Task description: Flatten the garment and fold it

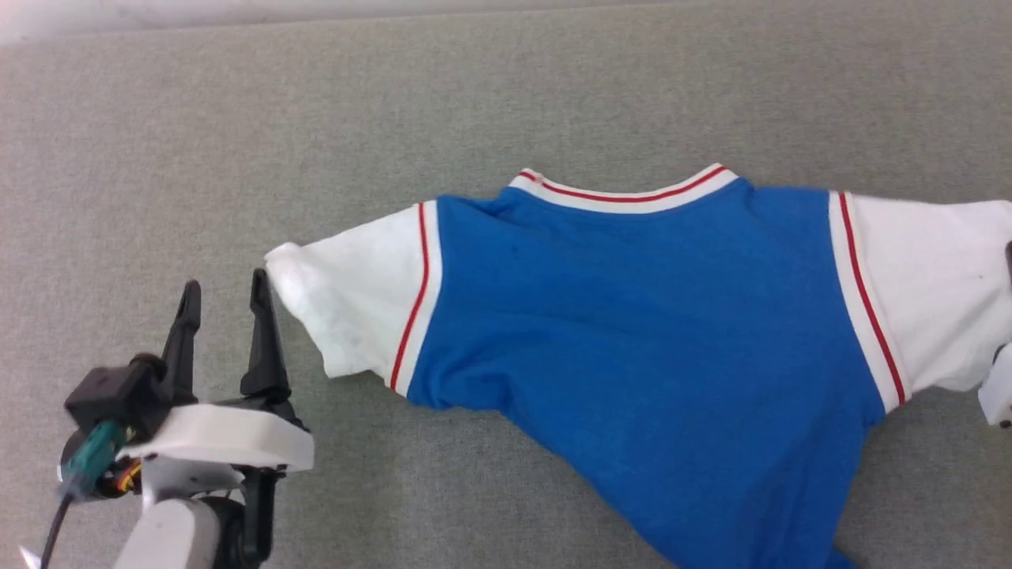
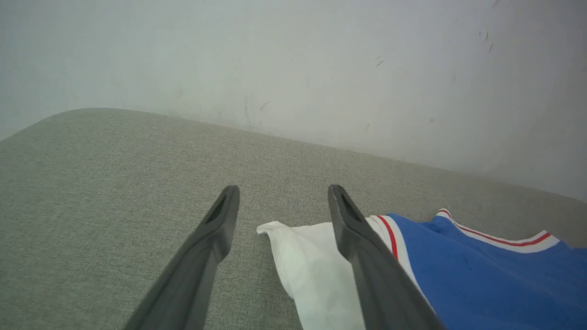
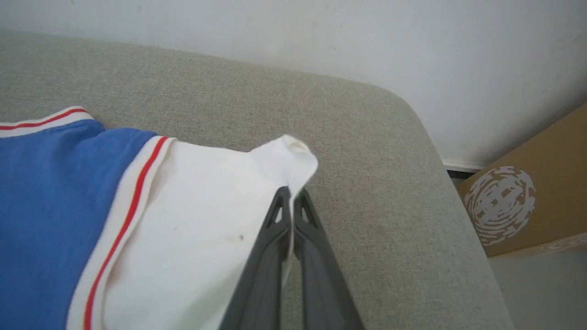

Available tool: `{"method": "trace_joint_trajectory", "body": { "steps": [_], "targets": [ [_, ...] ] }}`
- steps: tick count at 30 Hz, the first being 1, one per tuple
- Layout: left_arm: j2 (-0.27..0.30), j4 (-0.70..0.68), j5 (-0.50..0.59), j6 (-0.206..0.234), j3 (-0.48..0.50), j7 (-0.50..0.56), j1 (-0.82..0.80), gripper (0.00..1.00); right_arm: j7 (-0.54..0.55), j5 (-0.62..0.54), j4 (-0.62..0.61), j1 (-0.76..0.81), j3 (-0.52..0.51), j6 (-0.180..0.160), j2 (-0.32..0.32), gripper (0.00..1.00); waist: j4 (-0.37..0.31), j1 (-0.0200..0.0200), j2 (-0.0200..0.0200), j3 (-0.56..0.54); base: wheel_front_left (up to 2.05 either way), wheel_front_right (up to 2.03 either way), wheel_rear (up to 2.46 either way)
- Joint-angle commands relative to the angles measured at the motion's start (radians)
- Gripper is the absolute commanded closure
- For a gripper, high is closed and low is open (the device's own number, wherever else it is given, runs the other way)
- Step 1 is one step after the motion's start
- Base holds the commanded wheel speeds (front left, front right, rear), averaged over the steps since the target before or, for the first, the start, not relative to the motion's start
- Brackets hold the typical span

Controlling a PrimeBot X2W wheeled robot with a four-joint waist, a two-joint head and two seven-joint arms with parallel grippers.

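Observation:
My left gripper pinches the white sleeve by its cuff edge [image 1: 289,288] next, which curls up off the grey surface while the blue body [image 1: 645,313] lies flat.
The garment [image 1: 632,316], a bright blue jersey with white sleeves and red-striped trim, lies spread on the grey fabric surface, collar toward the far side. No number or lettering shows on the side facing up. My left gripper [image 1: 224,304] stands open just left of the left sleeve's [image 1: 348,308] tip, its right finger close to the cloth. In the left wrist view the sleeve [image 2: 307,270] lies between and under the fingers of the left gripper [image 2: 280,201]. My right gripper [image 3: 291,195] is shut on the edge of the right sleeve [image 3: 206,220], whose corner bunches up at the fingertips.
The grey upholstered surface [image 1: 506,95] extends all round, with a pale wall beyond its far edge. Its right edge rounds off, and a brown cardboard box [image 3: 527,201] with a white emblem stands past that edge on the floor.

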Motion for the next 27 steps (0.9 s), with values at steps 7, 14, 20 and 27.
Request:
{"method": "trace_joint_trajectory", "body": {
  "steps": [7, 14, 20, 27],
  "targets": [
    [0.111, 0.043, 0.042, -0.028, -0.042, 0.197, -0.125, 0.0, 0.026, -0.012, -0.057, 0.034, 0.007, -0.002, 0.037, 1.0, -0.008, 0.0, 0.0, 0.012, 0.0, 0.0, 0.0],
    [0.135, 0.132, 0.024, -0.043, -0.099, 0.427, -0.251, 0.0, 0.044, -0.004, -0.079, 0.021, 0.043, -0.002, 0.041, 1.0, -0.011, 0.0, 0.0, 0.064, 0.0, 0.0, 0.0],
    [0.149, 0.182, 0.024, -0.029, -0.131, 0.572, -0.305, 0.0, 0.055, 0.009, -0.085, 0.003, 0.061, -0.002, 0.029, 1.0, -0.02, 0.0, 0.0, 0.108, 0.0, 0.0, 0.0],
    [0.167, 0.22, 0.021, -0.061, -0.171, 0.651, -0.34, 0.0, 0.06, 0.015, -0.084, -0.007, 0.06, -0.002, 0.021, 1.0, -0.023, 0.0, 0.0, 0.14, 0.0, 0.0, 0.0]
  ]
}}
